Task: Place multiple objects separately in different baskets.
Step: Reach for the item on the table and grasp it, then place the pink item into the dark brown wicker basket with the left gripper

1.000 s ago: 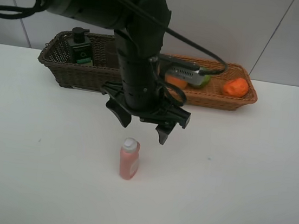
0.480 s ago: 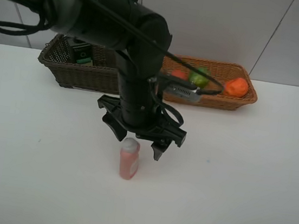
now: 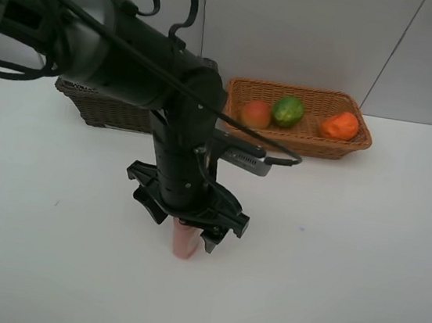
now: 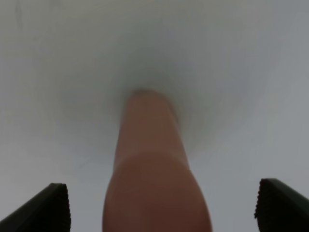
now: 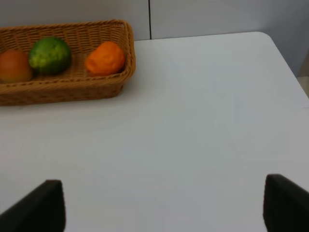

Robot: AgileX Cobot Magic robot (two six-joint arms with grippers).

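Note:
I should close my left gripper on the pink bottle now. Its fingers reach down around the pink bottle's upper part (image 3: 186,229) (image 4: 155,193), one on each side.
The pink white-capped bottle (image 3: 184,244) stands upright on the white table. My left gripper (image 3: 184,225) has come down over it, open, with a finger on each side. The left wrist view shows the bottle (image 4: 152,164) between the spread fingertips (image 4: 48,208), untouched. The light tan basket (image 3: 305,145) at the back right holds the peach (image 3: 256,114), the green fruit (image 3: 288,111) and the orange (image 3: 340,125). The dark brown basket (image 3: 97,106) is mostly hidden behind the left arm. The pump bottle and mauve cup are out of view. My right gripper (image 5: 161,208) is open and empty over bare table.
The right wrist view shows the tan basket (image 5: 72,89) with the peach (image 5: 13,65), green fruit (image 5: 49,54) and orange (image 5: 105,58), and the table's far corner (image 5: 265,36). A tiled wall stands behind the table.
My left arm has moved toward the front and come down, so the open gripper now straddles the pink bottle. The tan basket's fruits are uncovered; the pump bottle is now hidden.

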